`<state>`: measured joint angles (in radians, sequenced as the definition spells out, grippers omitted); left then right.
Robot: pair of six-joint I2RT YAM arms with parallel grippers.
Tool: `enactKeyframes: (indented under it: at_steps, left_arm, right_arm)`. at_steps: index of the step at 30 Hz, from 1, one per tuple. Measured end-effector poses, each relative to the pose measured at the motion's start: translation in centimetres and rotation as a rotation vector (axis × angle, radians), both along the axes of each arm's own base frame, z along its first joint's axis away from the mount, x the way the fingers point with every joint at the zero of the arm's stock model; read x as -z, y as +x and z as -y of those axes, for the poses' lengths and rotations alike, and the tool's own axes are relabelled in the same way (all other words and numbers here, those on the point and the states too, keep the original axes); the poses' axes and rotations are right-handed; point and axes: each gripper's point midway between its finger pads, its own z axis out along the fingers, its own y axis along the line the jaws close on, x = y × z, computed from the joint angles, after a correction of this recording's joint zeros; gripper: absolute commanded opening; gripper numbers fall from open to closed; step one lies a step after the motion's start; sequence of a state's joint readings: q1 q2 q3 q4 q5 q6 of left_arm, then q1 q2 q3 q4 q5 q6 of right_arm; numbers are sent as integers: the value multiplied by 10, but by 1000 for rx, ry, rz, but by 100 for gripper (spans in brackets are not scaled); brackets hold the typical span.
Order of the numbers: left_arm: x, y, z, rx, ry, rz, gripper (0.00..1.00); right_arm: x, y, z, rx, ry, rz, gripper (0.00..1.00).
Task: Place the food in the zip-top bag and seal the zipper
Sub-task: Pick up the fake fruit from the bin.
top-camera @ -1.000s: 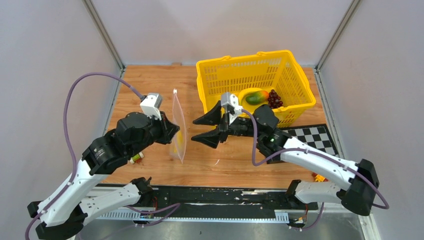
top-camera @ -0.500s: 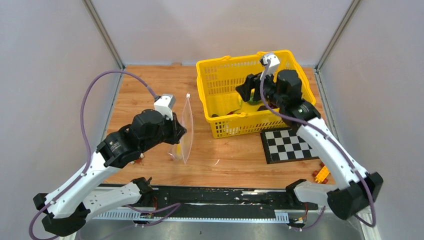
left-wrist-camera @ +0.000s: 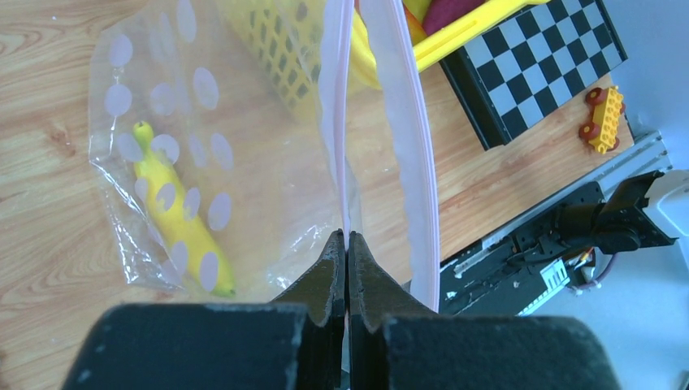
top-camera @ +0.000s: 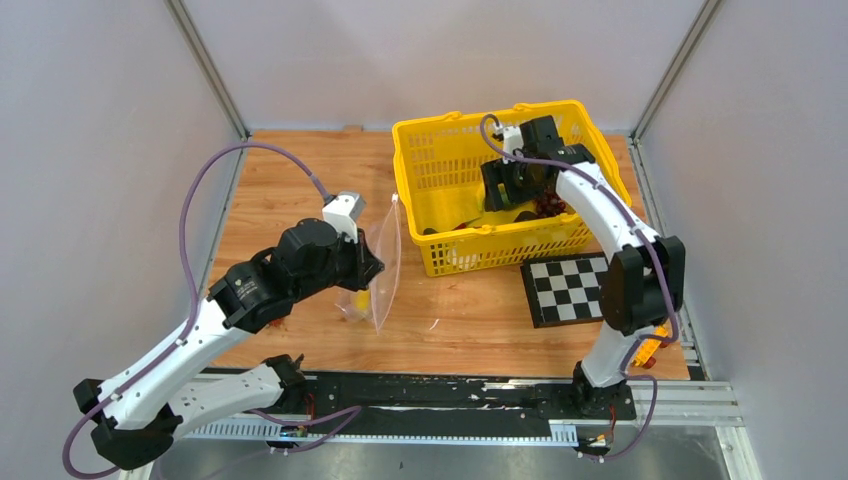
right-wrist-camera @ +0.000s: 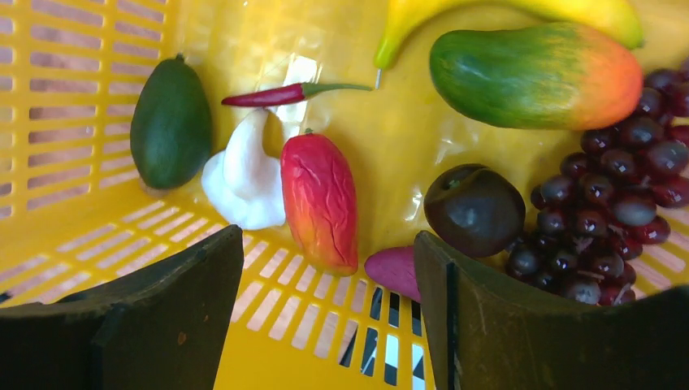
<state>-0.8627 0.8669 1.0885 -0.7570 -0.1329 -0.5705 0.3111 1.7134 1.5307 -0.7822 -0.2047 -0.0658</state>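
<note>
My right gripper is to grab the red-orange piece across its narrow middle (right-wrist-camera: 321, 204) next, so its ends stay free to go into the zip-top bag's opening.
My left gripper (top-camera: 372, 270) is shut on one lip of the zip-top bag (top-camera: 385, 262) and holds it upright above the table. In the left wrist view the left gripper (left-wrist-camera: 348, 237) pinches the pale pink zipper (left-wrist-camera: 335, 122); the mouth gapes, and a yellow banana (left-wrist-camera: 175, 218) lies inside the bag (left-wrist-camera: 154, 97). My right gripper (top-camera: 512, 192) is open and empty, low inside the yellow basket (top-camera: 450, 150). In its wrist view the gripper (right-wrist-camera: 329, 244) frames a red-orange piece (right-wrist-camera: 319, 199). Beside it lie a purple piece (right-wrist-camera: 394, 272), a dark round fruit (right-wrist-camera: 474, 210), grapes (right-wrist-camera: 617, 203), a mango (right-wrist-camera: 532, 73) and a green piece (right-wrist-camera: 171, 122).
A red chili (right-wrist-camera: 284, 93), a white garlic (right-wrist-camera: 240, 175) and another banana (right-wrist-camera: 487, 12) also lie in the basket (right-wrist-camera: 81, 81). A checkerboard mat (top-camera: 575, 285) lies in front of the basket. An orange toy car (left-wrist-camera: 604, 119) sits at the table's front right edge.
My right arm has swung from beside the bag down into the basket, jaws still open. My left gripper has carried the bag a little to the right, towards the basket.
</note>
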Motion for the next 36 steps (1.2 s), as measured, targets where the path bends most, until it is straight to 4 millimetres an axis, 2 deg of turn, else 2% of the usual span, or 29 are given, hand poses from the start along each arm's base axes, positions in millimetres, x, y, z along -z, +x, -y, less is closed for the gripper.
enactKeyframes:
  at_steps: [4, 7, 11, 16, 19, 31, 36]
  left_arm:
    - [3, 0, 0, 2, 3, -5, 0]
    - [2, -1, 1, 9, 0, -5, 0]
    - [2, -2, 3, 15, -6, -6, 0]
    - [2, -2, 4, 18, -8, -6, 0]
    - [3, -1, 4, 19, -8, -6, 0]
    - [5, -2, 4, 21, -8, -8, 0]
    - [7, -2, 5, 24, -9, -10, 0]
  right_arm:
    - [4, 6, -10, -152, 3, -65, 80]
    - [15, 5, -14, -250, -25, -122, 80]
    - [40, 6, -13, -309, -69, -202, 79]
    - [76, -2, -7, -343, -105, -321, 80]
    - [89, 0, -8, -345, -111, -351, 79]
    - [114, 5, -14, -344, -93, -394, 75]
    - [122, 6, -16, -330, -80, -395, 68]
